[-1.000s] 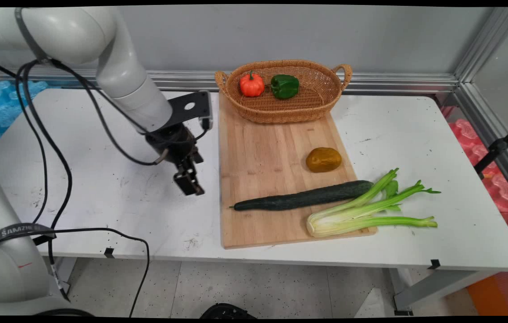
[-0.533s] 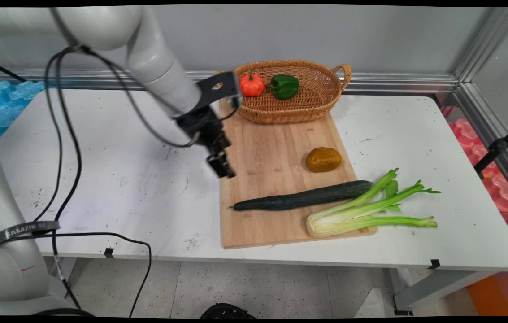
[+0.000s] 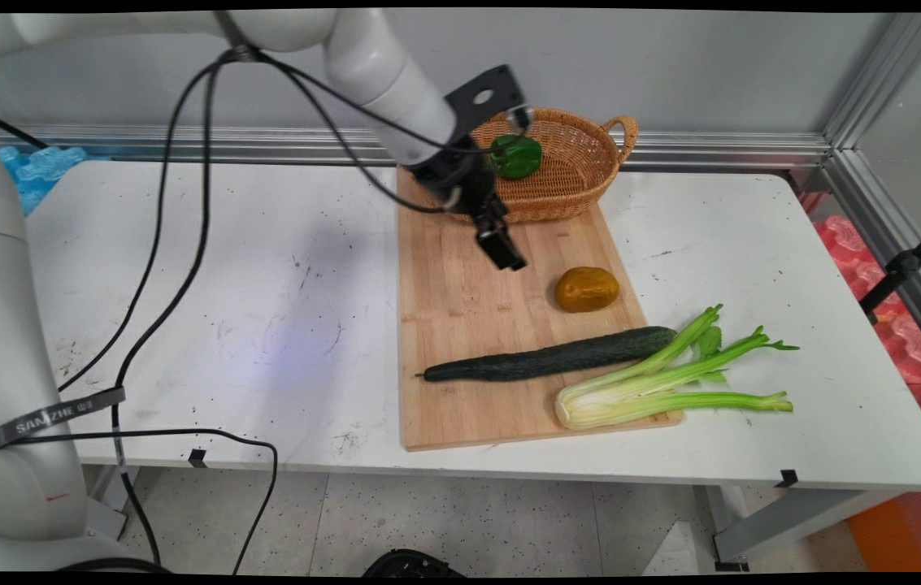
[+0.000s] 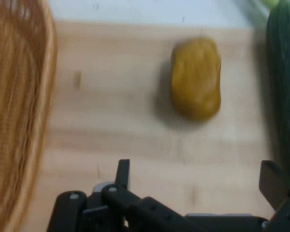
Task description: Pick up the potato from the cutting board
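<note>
My gripper grabs the yellow-brown potato by its long sides next, to add the potato to the wicker basket [image 3: 582, 183] with the green pepper.
My gripper [image 3: 505, 248] hangs over the wooden cutting board [image 3: 460, 309], just in front of the wicker basket [image 3: 582, 183]. In the hand view the gripper [image 4: 198, 179] is open, fingers [image 4: 123, 171] wide apart with only bare board [image 4: 111, 121] between them. A brownish-yellow potato [image 3: 586, 289] lies on the board to the gripper's right; it shows ahead of the fingers as the potato [image 4: 195, 77]. The basket's rim [image 4: 14, 121] fills the hand view's left side. A dark cucumber [image 3: 549, 356] lies across the board's near part, its edge [image 4: 282, 87] at the hand view's right.
A green pepper [image 3: 517, 156] sits in the basket, partly behind the wrist. Celery stalks [image 3: 671, 378] lie over the board's near right corner and onto the white table [image 3: 753, 244]. Black cables [image 3: 159, 244] hang from the arm over the table's left half.
The arm has swung right and toward the wall, from left of the board to above it in front of the basket. It now hides the orange pumpkin in the basket.
</note>
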Available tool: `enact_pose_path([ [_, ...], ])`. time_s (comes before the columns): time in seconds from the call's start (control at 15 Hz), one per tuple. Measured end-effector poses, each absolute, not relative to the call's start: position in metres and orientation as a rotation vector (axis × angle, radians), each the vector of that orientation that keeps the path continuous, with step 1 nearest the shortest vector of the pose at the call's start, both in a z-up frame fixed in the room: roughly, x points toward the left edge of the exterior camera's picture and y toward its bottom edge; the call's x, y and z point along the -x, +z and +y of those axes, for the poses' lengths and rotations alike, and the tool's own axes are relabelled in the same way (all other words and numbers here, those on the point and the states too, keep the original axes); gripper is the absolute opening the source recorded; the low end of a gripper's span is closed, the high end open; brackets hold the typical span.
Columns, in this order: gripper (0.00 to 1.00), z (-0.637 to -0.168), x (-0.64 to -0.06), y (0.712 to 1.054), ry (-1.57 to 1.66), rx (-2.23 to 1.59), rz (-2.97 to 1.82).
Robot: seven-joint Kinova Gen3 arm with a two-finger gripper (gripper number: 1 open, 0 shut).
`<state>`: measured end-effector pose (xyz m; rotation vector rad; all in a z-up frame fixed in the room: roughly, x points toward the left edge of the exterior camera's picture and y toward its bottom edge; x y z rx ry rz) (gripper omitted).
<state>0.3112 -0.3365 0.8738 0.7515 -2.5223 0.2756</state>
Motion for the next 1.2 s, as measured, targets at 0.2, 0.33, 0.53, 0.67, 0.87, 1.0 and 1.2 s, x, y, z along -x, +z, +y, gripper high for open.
enact_pose_path([
  [0.2, 1.0, -0.352, -0.289, 0.868, 0.28, -0.72, -2.481],
  [0.33, 1.0, -0.36, -0.275, 0.861, 0.281, -0.706, -2.462],
  [0.53, 1.0, -0.365, -0.261, 0.844, 0.272, -0.697, -2.45],
  [0.67, 1.0, -0.366, -0.253, 0.829, 0.265, -0.688, -2.451],
  [0.87, 1.0, -0.369, -0.243, 0.809, 0.265, -0.677, -2.451],
  [1.0, 1.0, -0.372, -0.238, 0.796, 0.269, -0.672, -2.451],
  [1.2, 1.0, -0.377, -0.235, 0.781, 0.277, -0.675, -2.452],
])
